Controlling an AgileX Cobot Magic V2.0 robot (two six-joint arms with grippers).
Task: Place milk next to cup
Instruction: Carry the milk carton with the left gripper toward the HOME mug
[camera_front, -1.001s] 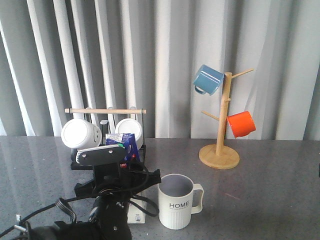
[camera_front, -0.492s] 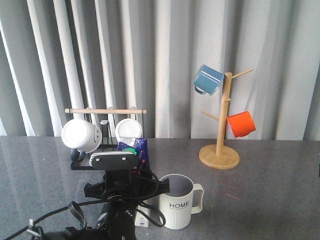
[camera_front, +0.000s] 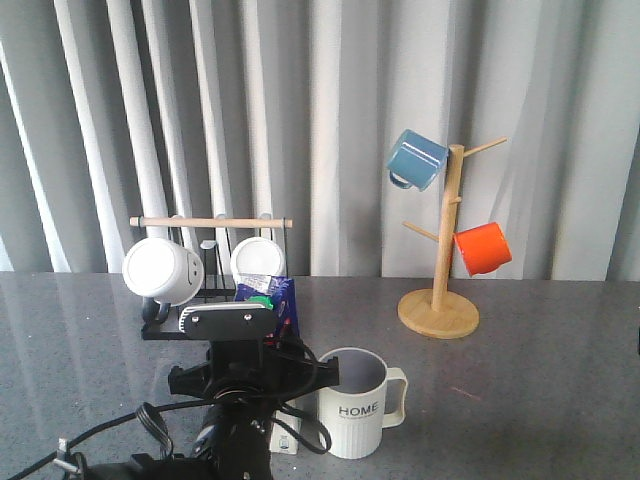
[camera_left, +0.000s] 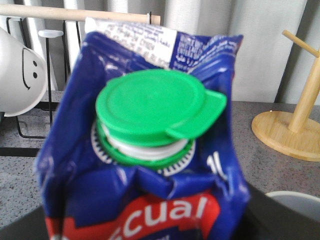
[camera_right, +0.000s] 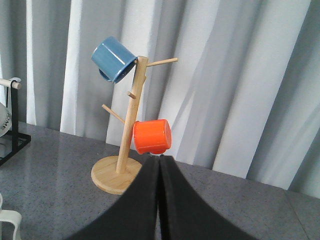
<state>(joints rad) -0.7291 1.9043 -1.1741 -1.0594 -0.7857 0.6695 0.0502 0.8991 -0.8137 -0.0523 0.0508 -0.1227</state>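
Observation:
The milk's white lower end sits on the tabletop beside the cup, so it is now time for my left gripper to open.
The milk (camera_left: 150, 200) is a blue carton with a green cap (camera_left: 152, 107) and a red label, and it fills the left wrist view. My left gripper (camera_left: 150, 232) is shut on it, with dark fingers (camera_left: 280, 220) at either side of the carton. From the front, the milk (camera_front: 272, 295) rises above the left arm (camera_front: 240, 375), and its white lower end shows just left of the cup (camera_front: 352, 405). The cup is a white ribbed mug marked "HOME", standing upright. My right gripper (camera_right: 159, 160) is shut on nothing, away from both.
A wooden mug tree (camera_front: 440, 300) at the back right carries a blue mug (camera_front: 415, 158) and an orange mug (camera_front: 482, 248). Behind the left arm, a black rack (camera_front: 212, 222) with a wooden bar holds two white mugs (camera_front: 160, 270). Grey curtains close the back.
The left arm carried the milk to the right, closer to the cup, then held almost still over the last half second. The cup has not moved.

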